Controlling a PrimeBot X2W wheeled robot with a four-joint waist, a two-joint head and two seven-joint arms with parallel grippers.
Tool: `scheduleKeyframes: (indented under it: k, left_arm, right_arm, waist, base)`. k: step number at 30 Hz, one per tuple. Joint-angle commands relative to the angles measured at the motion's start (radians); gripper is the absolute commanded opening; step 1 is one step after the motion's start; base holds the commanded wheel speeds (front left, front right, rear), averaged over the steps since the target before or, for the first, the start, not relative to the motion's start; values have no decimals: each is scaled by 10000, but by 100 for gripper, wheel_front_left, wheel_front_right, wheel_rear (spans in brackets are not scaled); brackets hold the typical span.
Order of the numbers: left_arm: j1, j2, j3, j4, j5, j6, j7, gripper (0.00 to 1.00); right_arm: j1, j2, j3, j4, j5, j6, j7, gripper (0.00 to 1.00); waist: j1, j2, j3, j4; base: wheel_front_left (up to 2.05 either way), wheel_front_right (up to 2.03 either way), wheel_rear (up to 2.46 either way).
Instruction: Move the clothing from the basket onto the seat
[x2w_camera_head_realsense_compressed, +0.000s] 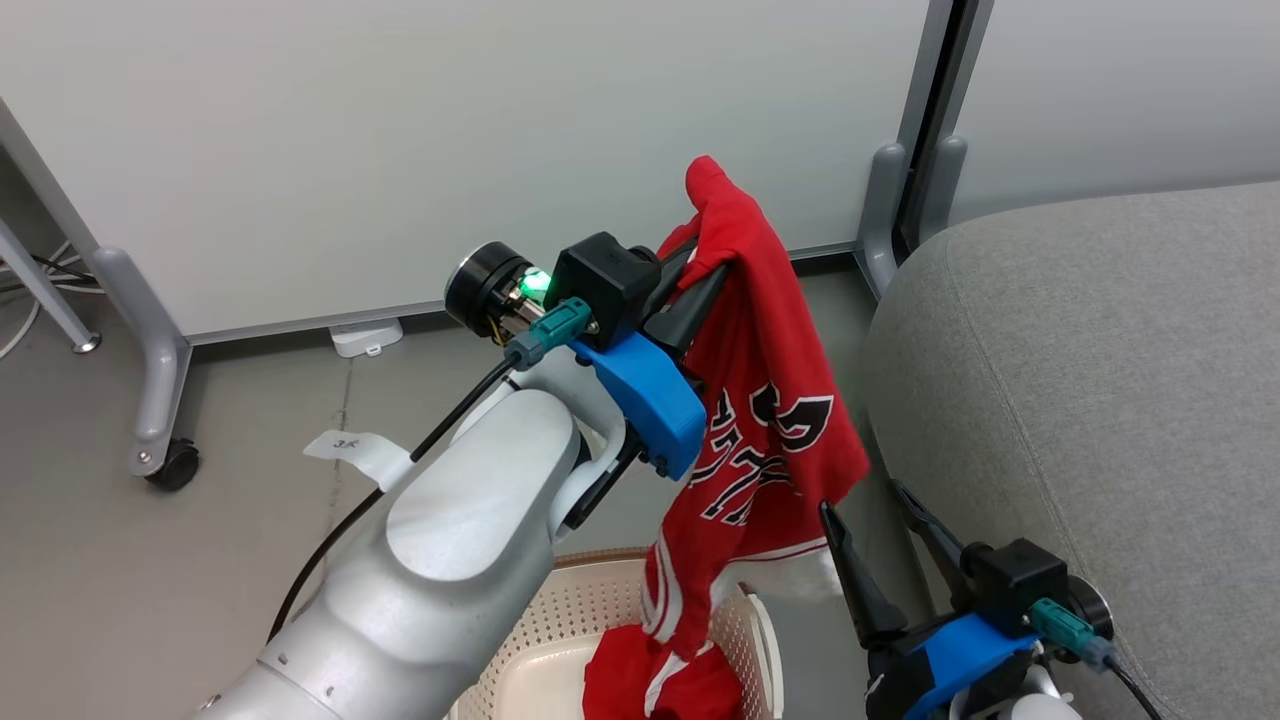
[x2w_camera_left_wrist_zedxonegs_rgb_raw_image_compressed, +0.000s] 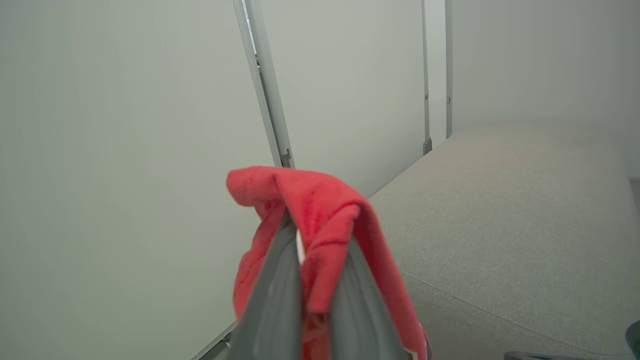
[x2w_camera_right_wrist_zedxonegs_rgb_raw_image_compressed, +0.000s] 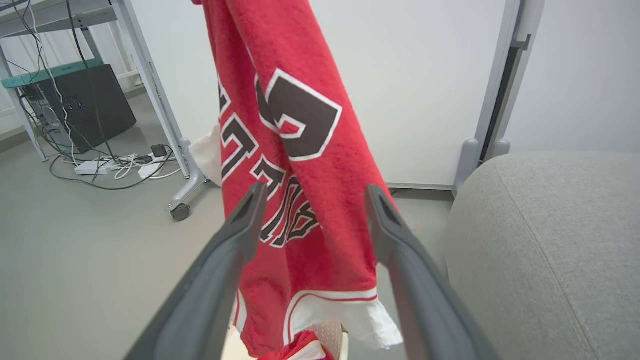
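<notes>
The red jersey should next be grabbed with my right gripper by its lettered middle (x2w_camera_head_realsense_compressed: 774, 438), because my left gripper covers the jersey's top and the jersey's end trails into the basket (x2w_camera_head_realsense_compressed: 560, 620).
My left gripper (x2w_camera_head_realsense_compressed: 705, 265) is raised above the basket and shut on the top of the red jersey (x2w_camera_head_realsense_compressed: 765, 420), which hangs down with its black-white lettering showing. The left wrist view shows red cloth (x2w_camera_left_wrist_zedxonegs_rgb_raw_image_compressed: 320, 220) pinched between the fingers (x2w_camera_left_wrist_zedxonegs_rgb_raw_image_compressed: 272, 300). The jersey's lower end trails into the cream perforated basket (x2w_camera_head_realsense_compressed: 560, 620), where more red clothing (x2w_camera_head_realsense_compressed: 650, 680) lies. My right gripper (x2w_camera_head_realsense_compressed: 880, 500) stands open at the lower right, just beside the hanging jersey (x2w_camera_right_wrist_zedxonegs_rgb_raw_image_compressed: 295, 150), nothing between its fingers (x2w_camera_right_wrist_zedxonegs_rgb_raw_image_compressed: 240, 225). The grey sofa (x2w_camera_head_realsense_compressed: 1100, 400) lies to the right.
A white partition wall (x2w_camera_head_realsense_compressed: 450, 130) on castored grey legs (x2w_camera_head_realsense_compressed: 160, 400) stands behind. A paper tag (x2w_camera_head_realsense_compressed: 350, 445) hangs at my left arm's cable. In the right wrist view a dark box (x2w_camera_right_wrist_zedxonegs_rgb_raw_image_compressed: 85, 100) and loose cables (x2w_camera_right_wrist_zedxonegs_rgb_raw_image_compressed: 115, 167) lie on the floor at left.
</notes>
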Motion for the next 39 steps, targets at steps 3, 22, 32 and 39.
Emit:
scheduleKeyframes:
  k: [3,22,32,39]
  left_arm:
    - [-259,-9,-165,46,-142,-6,-56,0]
    - [-721,-113,-1258,-44,-782,-6,-38,0]
    - [-899,-133,-1682,-114,-1156,-6,-90,0]
    - [-995,-138,-1810,11,-1284,-6,-120,0]
  right_arm:
    - [-310,-32,72,61,-211,5,303,100]
    - [-2957,-32,532,2228,-481,5,1673,100]
    - [-3821,-31,877,3543,-170,5,1615,76]
    - [-4100,-31,1050,4027,218,5,1302,0]
  waist:
    - [0,-1,75,24]
    - [0,-1,469,330]
    - [0,-1,435,385]
    - [0,-1,446,349]
  base:
    - [0,0,0]
    - [0,0,0]
    - [0,0,0]
    - [0,0,0]
